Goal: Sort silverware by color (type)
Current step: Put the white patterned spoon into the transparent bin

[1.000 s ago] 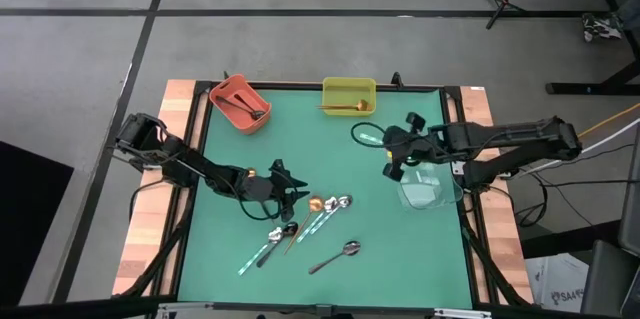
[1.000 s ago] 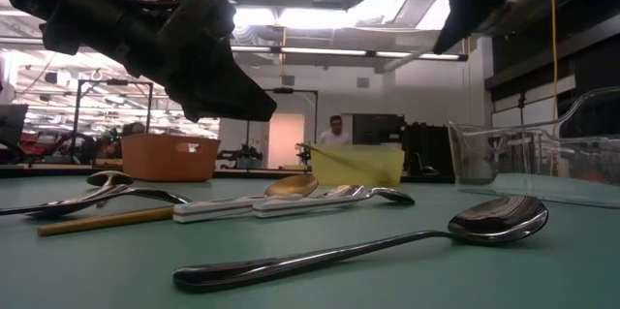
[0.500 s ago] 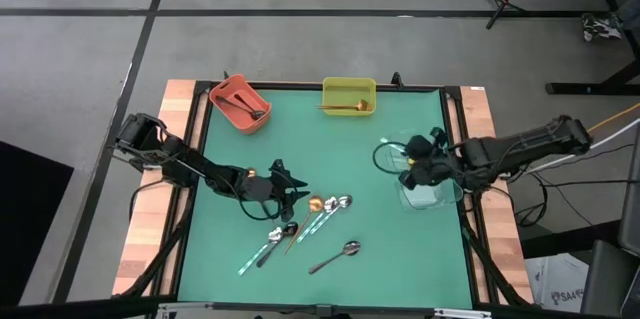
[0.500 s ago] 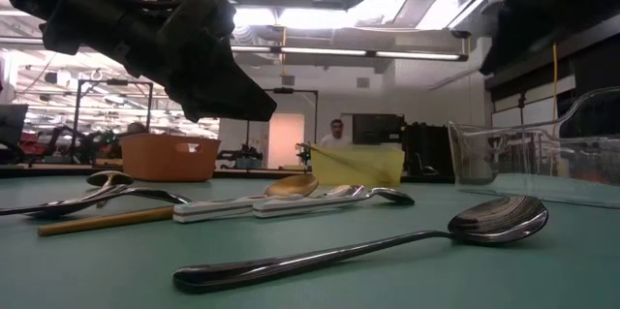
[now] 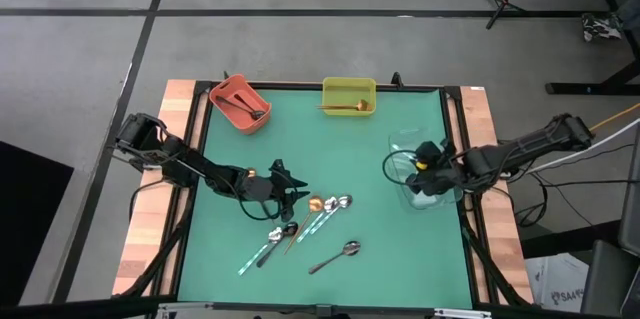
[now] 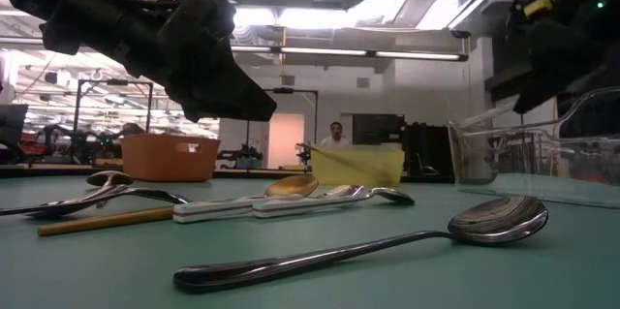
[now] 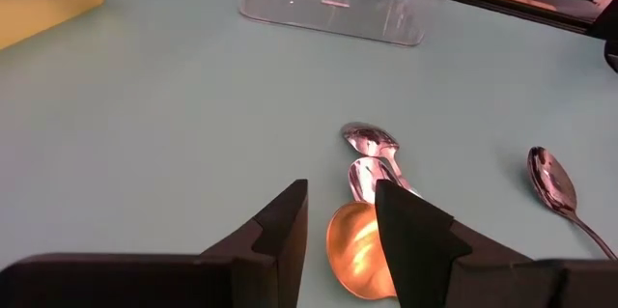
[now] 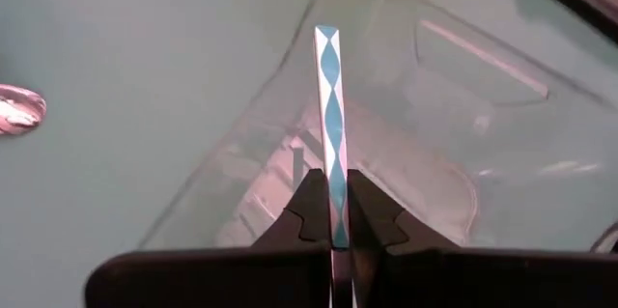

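The spoon's loose end hangs beside the clear bin's rim. My right gripper keeps hold of the spoon for now and should lower about 7 cm first, into the clear bin, before it lets go.
Several spoons lie in a loose group on the green mat: a gold one (image 5: 315, 202), silver ones (image 5: 343, 201), patterned-handled ones (image 5: 320, 221) and a dark one (image 5: 335, 256). My left gripper (image 5: 298, 195) hangs open just above that group, and the gold spoon's bowl (image 7: 357, 250) shows between its fingers, untouched. Over the clear bin (image 5: 432, 189) at the table's right, my right gripper (image 5: 420, 169) is shut on a spoon with a white and blue patterned handle (image 8: 328, 105). This spoon's bowl does not show. My right gripper pinches the patterned handle (image 8: 334, 213) between its two fingers, which lie along it. The handle's free end (image 8: 326, 36) sticks out past the fingertips. The gripper slants down over the clear bin, and the spoon is lifted clear of the mat.
An orange bin (image 5: 240, 102) holding dark spoons stands at the far left. A yellow bin (image 5: 349, 95) with a gold spoon stands at the far middle. Bare mat lies between these bins and the spoon group. A person shows far off in the room (image 6: 334, 133).
My right gripper has carried the patterned spoon toward the table's right and near edges and down, from beside the clear bin to over it, rolling about its own axis on the way.
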